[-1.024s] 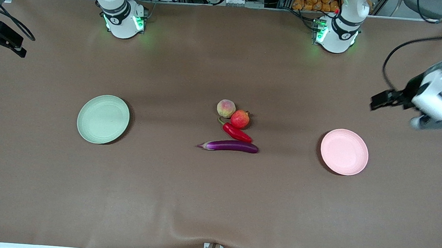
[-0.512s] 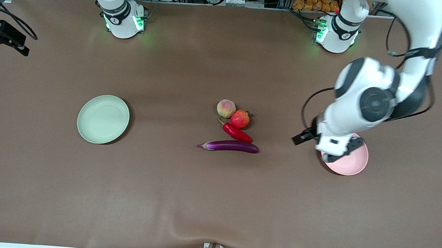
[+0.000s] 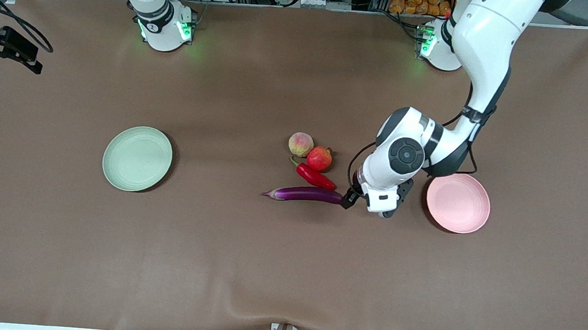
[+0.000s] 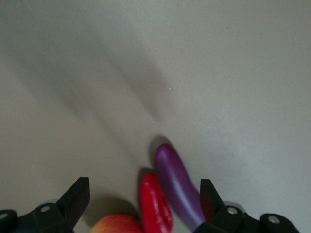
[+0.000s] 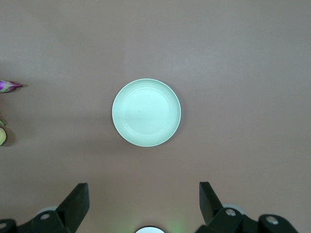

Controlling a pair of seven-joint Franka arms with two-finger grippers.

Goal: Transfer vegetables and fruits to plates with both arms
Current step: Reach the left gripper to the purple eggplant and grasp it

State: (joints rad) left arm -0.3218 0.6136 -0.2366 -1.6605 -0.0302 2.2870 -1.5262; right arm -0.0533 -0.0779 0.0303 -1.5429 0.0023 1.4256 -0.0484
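My left gripper grabs the eggplant by its thick rounded end (image 3: 334,196) next, since that end sticks out past the red chili (image 3: 315,177) close along the eggplant's side.
At mid-table lie a purple eggplant (image 3: 302,193), a red chili (image 3: 315,177), a red pomegranate (image 3: 319,158) and a peach (image 3: 301,144). My left gripper (image 3: 359,199) hangs low at the eggplant's thick end, between it and the pink plate (image 3: 458,202). In the left wrist view this gripper (image 4: 144,189) is open; eggplant (image 4: 177,182), chili (image 4: 155,204) and pomegranate (image 4: 116,224) lie within its span, untouched. The right gripper (image 5: 143,191) is open, high up, waiting, looking down on the green plate (image 5: 146,112). Both plates, green one (image 3: 137,158) included, hold nothing.
The brown table mat (image 3: 286,269) is bare nearer the front camera. Both green-lit arm bases (image 3: 163,26) stand along the edge farthest from that camera. The black right gripper with its cables (image 3: 6,50) juts in at the right arm's end.
The left arm has swung in from its end of the table, passed over the pink plate and come down at the eggplant's thick end. Fruits, vegetables and plates have not moved.
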